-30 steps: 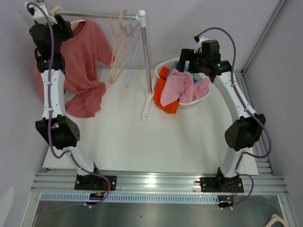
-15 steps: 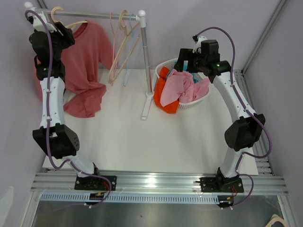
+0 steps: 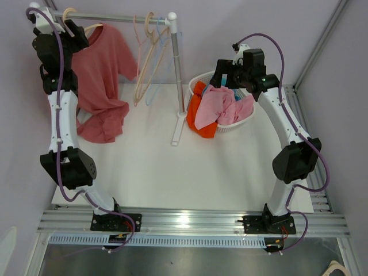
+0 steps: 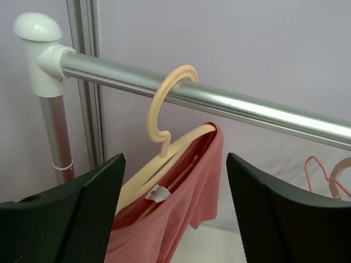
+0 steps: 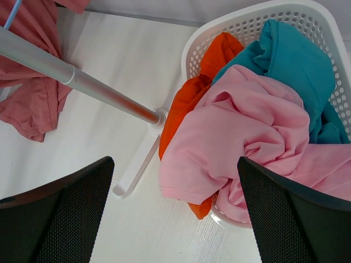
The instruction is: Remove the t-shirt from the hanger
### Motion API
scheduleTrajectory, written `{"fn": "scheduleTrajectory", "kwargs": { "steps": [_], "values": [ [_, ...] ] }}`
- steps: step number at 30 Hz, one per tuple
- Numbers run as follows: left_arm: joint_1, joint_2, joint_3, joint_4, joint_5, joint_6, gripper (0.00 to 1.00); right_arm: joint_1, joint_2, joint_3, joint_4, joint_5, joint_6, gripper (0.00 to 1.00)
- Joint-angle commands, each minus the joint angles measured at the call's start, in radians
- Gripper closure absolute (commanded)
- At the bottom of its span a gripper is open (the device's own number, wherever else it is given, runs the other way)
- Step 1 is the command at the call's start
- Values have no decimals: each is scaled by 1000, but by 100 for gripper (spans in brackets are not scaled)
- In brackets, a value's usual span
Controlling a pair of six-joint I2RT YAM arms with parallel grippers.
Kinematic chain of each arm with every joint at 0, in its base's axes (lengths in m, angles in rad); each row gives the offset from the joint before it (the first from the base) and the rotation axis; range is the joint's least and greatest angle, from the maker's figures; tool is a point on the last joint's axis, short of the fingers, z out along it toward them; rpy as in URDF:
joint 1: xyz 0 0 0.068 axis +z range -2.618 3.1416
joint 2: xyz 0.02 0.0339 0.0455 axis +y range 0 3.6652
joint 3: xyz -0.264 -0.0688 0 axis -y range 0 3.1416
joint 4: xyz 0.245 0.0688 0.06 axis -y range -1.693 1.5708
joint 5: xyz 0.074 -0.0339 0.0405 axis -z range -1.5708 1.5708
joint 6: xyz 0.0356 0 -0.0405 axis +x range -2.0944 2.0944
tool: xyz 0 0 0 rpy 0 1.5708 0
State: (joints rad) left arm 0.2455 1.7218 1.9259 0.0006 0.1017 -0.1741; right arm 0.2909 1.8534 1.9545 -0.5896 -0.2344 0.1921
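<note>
The left gripper next needs to grab the cream hanger (image 3: pixel 92 27) just below its hook, so the hook and the t-shirt stay free for unhooking, undressing and rehanging.
A salmon-red t-shirt (image 3: pixel 102 80) hangs on a cream hanger (image 3: pixel 92 27) at the left end of the silver rail (image 3: pixel 123 17), its lower part pooled on the table. In the left wrist view the hanger (image 4: pixel 164 150) hooks over the rail (image 4: pixel 230 104), and the t-shirt (image 4: pixel 181 203) with a white neck label lies between my open fingers. My left gripper (image 3: pixel 73 31) is open, raised at the hanger's near shoulder, holding nothing. My right gripper (image 3: pixel 221 73) is open and empty above the basket.
Several empty hangers (image 3: pixel 150 52) hang at the rail's right end. The rack's right post (image 3: pixel 176 80) stands mid-table on a white foot. A white basket (image 3: pixel 198 80) at the back right holds pink (image 5: pixel 241 131), orange and teal clothes.
My left gripper has risen and moved left toward the hanger's hook and the rail's end. The empty hangers swing slightly. The right arm has barely moved.
</note>
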Motion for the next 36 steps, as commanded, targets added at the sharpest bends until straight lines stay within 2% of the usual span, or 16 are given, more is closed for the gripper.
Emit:
{"fn": "scheduleTrajectory", "kwargs": {
  "steps": [1, 4, 10, 13, 14, 16, 17, 20, 25, 36],
  "values": [
    [9, 42, 29, 79, -36, 31, 20, 5, 7, 17, 47, -28, 13, 0],
    [8, 76, 33, 153, -11, 22, 17, 2, 18, 24, 54, -31, 7, 0],
    [-5, 153, 139, 108, 12, 25, 15, -4, 43, 58, 47, -46, 9, 1],
    [-6, 185, 182, 93, 30, 33, 39, -6, 41, 52, 48, -43, 10, 1],
    [-8, 218, 230, 69, 41, 35, 64, -6, 41, 53, 50, -43, 10, 0],
    [-15, 245, 309, 15, 30, 57, 82, -7, 40, 52, 48, -48, 10, 0],
    [-21, 252, 315, 12, 20, 73, 99, -7, 35, 50, 50, -51, 12, 1],
    [-49, 257, 340, -22, -20, 126, 99, -7, 27, 37, 47, -55, 13, 0],
    [-63, 199, 297, -27, 1, 125, 99, -7, 7, 15, 57, -60, 23, 0],
    [-101, 102, 326, -88, -36, -31, 99, 1, -60, -45, 65, -68, 32, 0]
  ]
}}
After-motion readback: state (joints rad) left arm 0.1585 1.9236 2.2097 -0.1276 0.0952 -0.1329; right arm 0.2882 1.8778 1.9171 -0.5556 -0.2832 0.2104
